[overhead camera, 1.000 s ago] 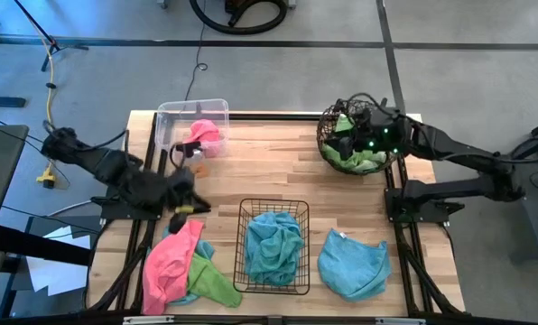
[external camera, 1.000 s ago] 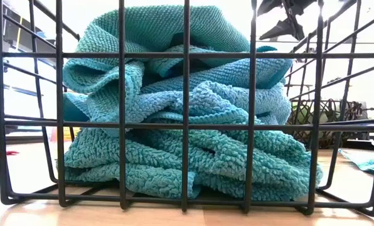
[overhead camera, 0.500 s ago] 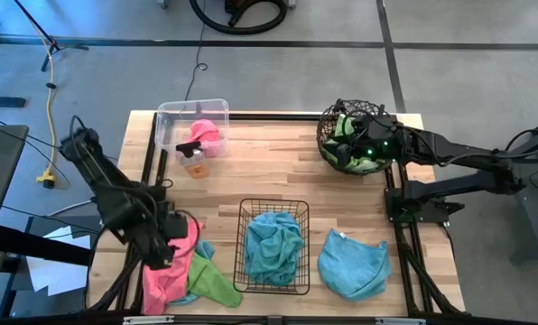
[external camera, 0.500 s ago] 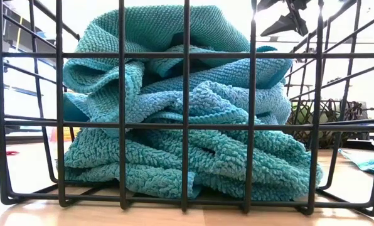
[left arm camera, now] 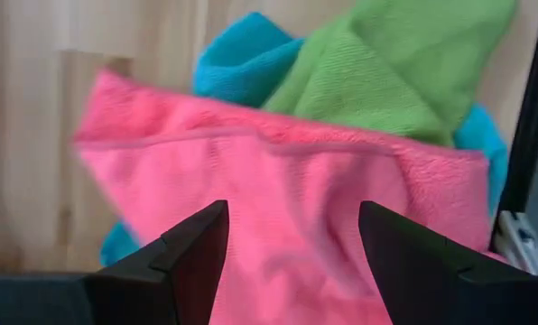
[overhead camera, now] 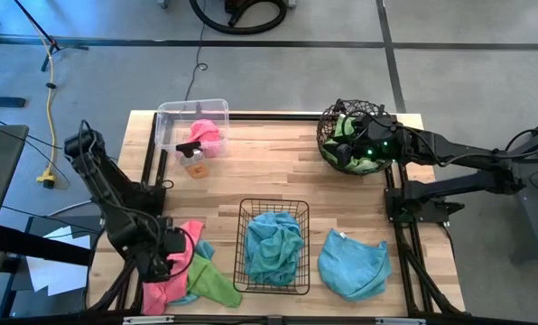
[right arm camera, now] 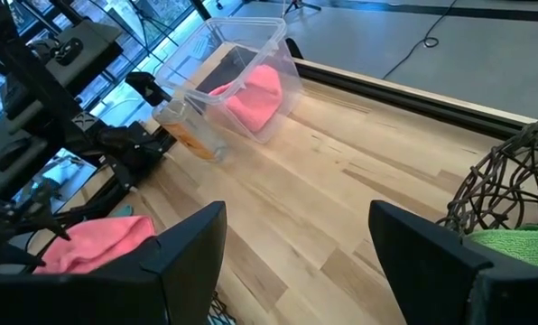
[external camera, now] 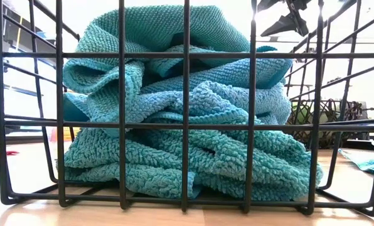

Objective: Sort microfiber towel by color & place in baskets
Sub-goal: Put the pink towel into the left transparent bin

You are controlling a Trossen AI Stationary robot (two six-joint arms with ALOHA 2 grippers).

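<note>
I should next grab the pink towel by its raised middle fold point(left arm camera: 310, 199) with my left gripper, to sort it into the clear tub.
My left gripper point(overhead camera: 165, 257) point(left arm camera: 292, 217) stands open just above a pink towel point(overhead camera: 168, 271) point(left arm camera: 278, 171) at the table's near left, one finger over each side of a stretch of it. The pink towel lies on a lime green towel point(overhead camera: 213, 282) point(left arm camera: 386, 72) and a blue one point(left arm camera: 242, 63). My right gripper point(overhead camera: 343, 144) point(right arm camera: 296, 217) hangs open over the round wire basket point(overhead camera: 328, 135), which holds green towels point(overhead camera: 368, 162). The clear tub point(overhead camera: 174, 122) holds a pink towel point(overhead camera: 206, 135). The black wire basket point(overhead camera: 244, 244) holds blue towels point(external camera: 181, 107).
A loose blue towel point(overhead camera: 353, 264) lies spread at the near right. A small clear object point(overhead camera: 194, 161) stands just in front of the tub. Bare wood lies open in the middle of the table point(overhead camera: 269, 171). Black rails run along both sides.
My left gripper has swung from the middle left of the table, in front of the tub, toward the near edge and has come down over the pink towel. My right gripper has shifted a little over the round basket. No towel has moved.
</note>
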